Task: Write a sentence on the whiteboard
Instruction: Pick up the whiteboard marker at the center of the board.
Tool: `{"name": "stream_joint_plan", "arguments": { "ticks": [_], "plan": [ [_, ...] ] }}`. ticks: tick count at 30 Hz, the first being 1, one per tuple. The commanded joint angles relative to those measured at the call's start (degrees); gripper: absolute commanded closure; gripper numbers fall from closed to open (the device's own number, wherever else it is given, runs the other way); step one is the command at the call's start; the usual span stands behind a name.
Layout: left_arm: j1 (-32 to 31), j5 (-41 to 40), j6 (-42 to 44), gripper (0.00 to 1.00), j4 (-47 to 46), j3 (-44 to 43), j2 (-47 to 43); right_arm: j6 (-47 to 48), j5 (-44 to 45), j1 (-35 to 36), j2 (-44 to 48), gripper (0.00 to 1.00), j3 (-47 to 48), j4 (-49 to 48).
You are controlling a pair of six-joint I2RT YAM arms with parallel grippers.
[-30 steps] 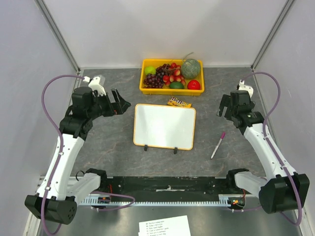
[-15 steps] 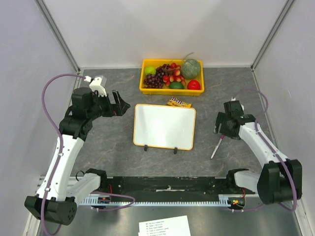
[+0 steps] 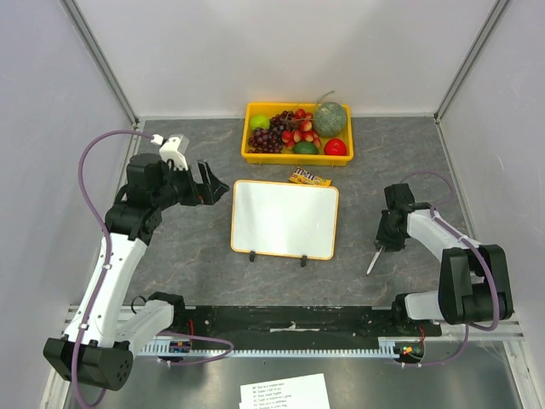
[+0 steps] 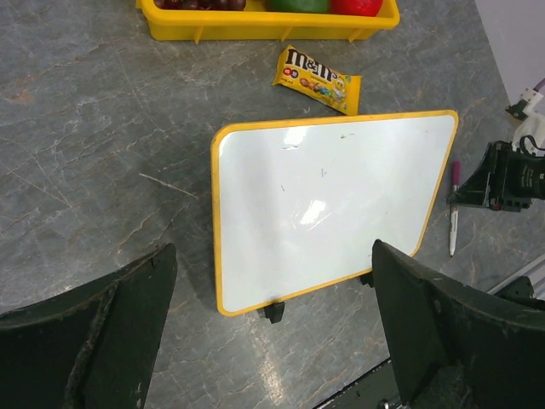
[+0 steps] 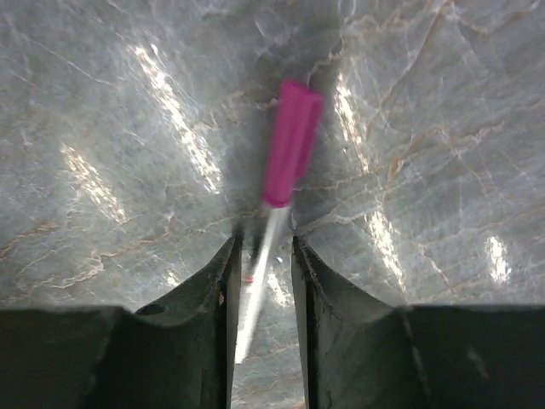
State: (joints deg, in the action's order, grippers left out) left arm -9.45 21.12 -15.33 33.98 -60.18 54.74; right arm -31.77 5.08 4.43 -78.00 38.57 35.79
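Next, my left gripper grabs the marker's white end (image 3: 371, 267) (image 4: 452, 244), opposite the pink cap, so that my right gripper is free to regrip to write.
The whiteboard (image 3: 285, 218) (image 4: 332, 200), glossy white with an orange frame, lies flat mid-table on two black clip feet. No sentence shows on it, only faint smudges. A marker (image 3: 373, 260) (image 4: 453, 223) (image 5: 289, 145) with a pink cap and white barrel lies on the table right of the board. My right gripper (image 3: 385, 241) (image 5: 262, 243) is down over it, jaws narrowed to either side of the barrel with small gaps still showing. My left gripper (image 3: 213, 181) (image 4: 272, 251) hangs wide open above the table, left of the board, holding nothing.
A yellow tray (image 3: 251, 155) (image 4: 255, 30) of fruit stands at the back. An M&M's packet (image 3: 309, 178) (image 4: 318, 79) lies between tray and board. A printed paper sheet (image 3: 283, 392) sits below the arm bases. Grey walls enclose the table.
The right arm dropped forward and down onto the marker, and its jaws narrowed around the barrel. The left arm has barely shifted and stays open.
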Motion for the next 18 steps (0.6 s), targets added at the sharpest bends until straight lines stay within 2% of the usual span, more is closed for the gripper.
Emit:
{"name": "stream_joint_plan", "arguments": {
  "ticks": [1, 3, 5, 11, 18],
  "plan": [
    [-0.04, 2.26, 1.62, 0.01, -2.34, -0.11, -0.51, -0.14, -3.59, -1.26, -2.59, 0.72, -1.47, -4.41],
    [-0.04, 2.17, 1.62, 0.01, -2.16, -0.20, -0.77, 0.13, -4.20, -1.70, -3.74, 0.83, -1.83, -5.38],
    [-0.04, 2.60, 1.62, 0.02, -2.25, -0.37, -0.86, 0.30, -4.91, -2.14, -4.27, 1.00, -2.09, -6.08],
    [-0.13, 6.29, 1.53, 0.04, -1.90, -3.09, -0.86, 0.48, -6.58, -2.23, 0.38, 1.00, 1.67, -5.30],
    [-0.21, 14.45, -1.09, 0.04, -4.52, -4.94, 1.33, 1.98, -10.43, -2.14, 9.95, 1.00, 14.15, -4.49]
  ]
}}
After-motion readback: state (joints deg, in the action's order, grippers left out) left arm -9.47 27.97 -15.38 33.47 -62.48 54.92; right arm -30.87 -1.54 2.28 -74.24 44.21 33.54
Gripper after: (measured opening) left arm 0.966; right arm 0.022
